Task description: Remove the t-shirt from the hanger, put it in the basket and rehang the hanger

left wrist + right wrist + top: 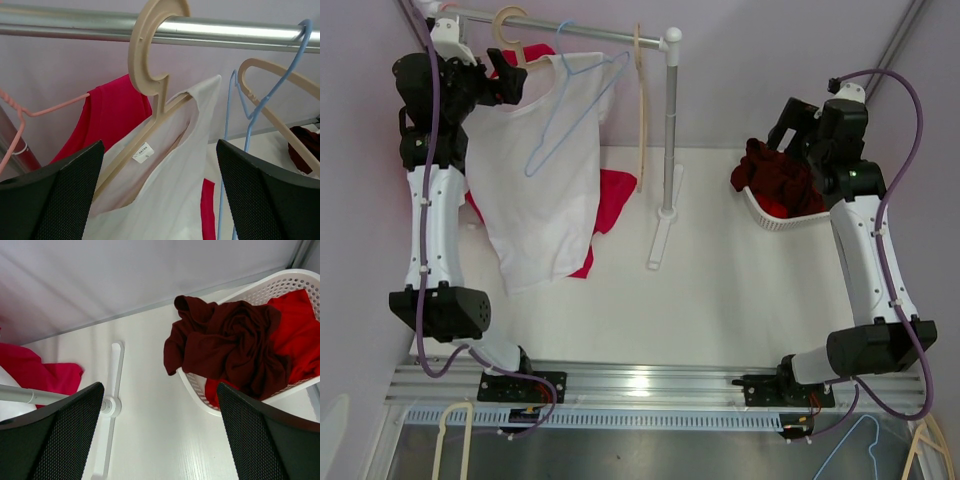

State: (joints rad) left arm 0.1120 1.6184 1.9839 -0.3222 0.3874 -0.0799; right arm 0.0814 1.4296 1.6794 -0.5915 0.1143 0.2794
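Observation:
The beige hanger's arms should stay free to remove the t-shirt [540, 180], so my left gripper will next grab the hanger by its neck just under the hook [519, 54].
A white t-shirt [540, 180] hangs on a beige plastic hanger [512, 30] hooked over the metal rail [570, 32]. In the left wrist view the hanger [150, 60] and the shirt's collar [170, 170] lie straight ahead. My left gripper [159, 200] is open, high at the rail's left end [515, 72], its fingers either side of the shirt's neck without touching. My right gripper [159, 440] is open and empty, held above the table beside the white basket [200, 390].
A pink hanger [30, 112] carries a red garment [112, 117] behind the white shirt. An empty blue wire hanger [560, 110] and an empty beige hanger [640, 110] hang on the rail. The rack's post [670, 130] stands mid-table. The basket [765, 215] holds dark red clothes [775, 175].

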